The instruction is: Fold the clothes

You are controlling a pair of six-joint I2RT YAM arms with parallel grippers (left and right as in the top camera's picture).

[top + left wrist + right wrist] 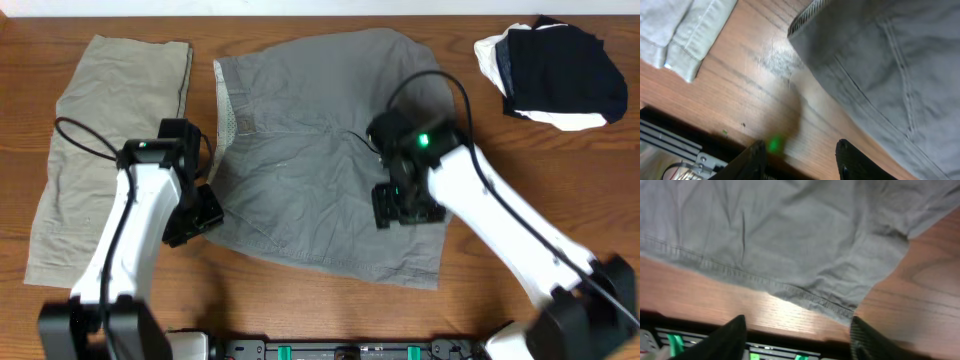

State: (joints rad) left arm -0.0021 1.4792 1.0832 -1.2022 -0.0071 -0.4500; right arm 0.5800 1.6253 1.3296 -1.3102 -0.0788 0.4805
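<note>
The near leg of the grey shorts is to be folded over. My right gripper should next grab the hem at the lower corner of the shorts.
The grey shorts [320, 150] lie wrinkled across the middle of the table, waistband to the left with its pale lining showing. My left gripper [200, 215] hovers at their lower left edge. In the left wrist view it [800, 161] is open over bare wood, with the shorts [890, 65] to the upper right of it. My right gripper [405, 205] hangs above the lower right part of the cloth. In the right wrist view it [797, 341] is open and holds nothing, with the hem of the shorts [790, 235] just beyond its fingers.
A pale khaki garment [100, 140] lies flat at the far left, close to my left arm. A black and white pile of clothes [555, 75] sits at the back right. The table's front edge [790, 330] runs just below the hem.
</note>
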